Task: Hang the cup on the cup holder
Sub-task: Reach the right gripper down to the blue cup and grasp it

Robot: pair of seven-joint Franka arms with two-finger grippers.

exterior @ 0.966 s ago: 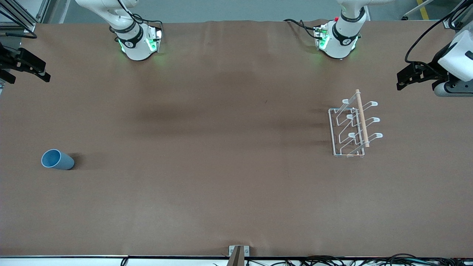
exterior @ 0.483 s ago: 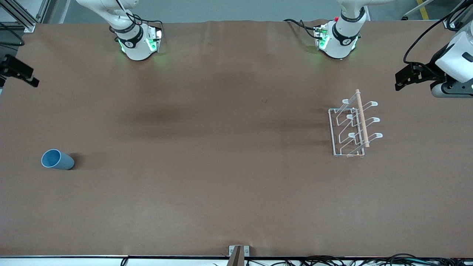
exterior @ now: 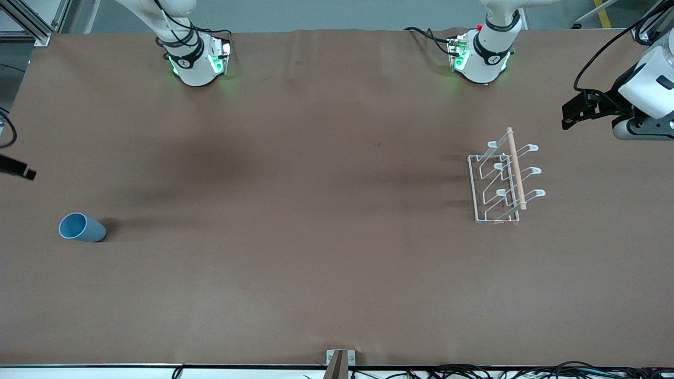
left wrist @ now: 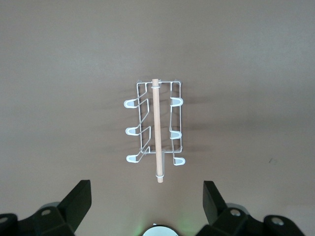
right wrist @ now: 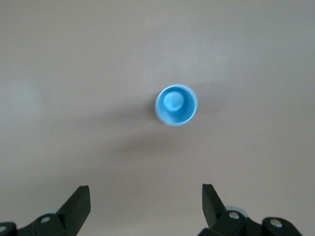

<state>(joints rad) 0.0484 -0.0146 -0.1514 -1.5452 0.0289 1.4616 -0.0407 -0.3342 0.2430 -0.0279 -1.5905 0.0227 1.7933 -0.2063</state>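
Observation:
I next need to grip the light-blue cup by its rim (exterior: 72, 214) with my right gripper, to hang the cup on the cup holder (exterior: 503, 181).
The light-blue cup (exterior: 81, 228) stands upright, mouth up, near the right arm's end of the table. In the right wrist view the cup (right wrist: 176, 105) lies well below my right gripper (right wrist: 146, 201), which hangs open and empty. Only one of its black fingertips (exterior: 23, 172) shows at the edge of the front view. The cup holder (exterior: 503, 181), a white wire rack topped by a wooden rod, stands toward the left arm's end. My left gripper (exterior: 571, 113) hovers open and empty over that end, looking down at the cup holder (left wrist: 156, 129).
Brown cloth covers the table (exterior: 316, 210). The two arm bases (exterior: 197, 60) (exterior: 482, 55) stand along the edge farthest from the front camera. Cables (exterior: 474, 371) lie along the nearest edge.
My right gripper has slid along the table's end toward the cup and mostly left the front view. The left gripper has barely shifted. Cup and rack have not moved.

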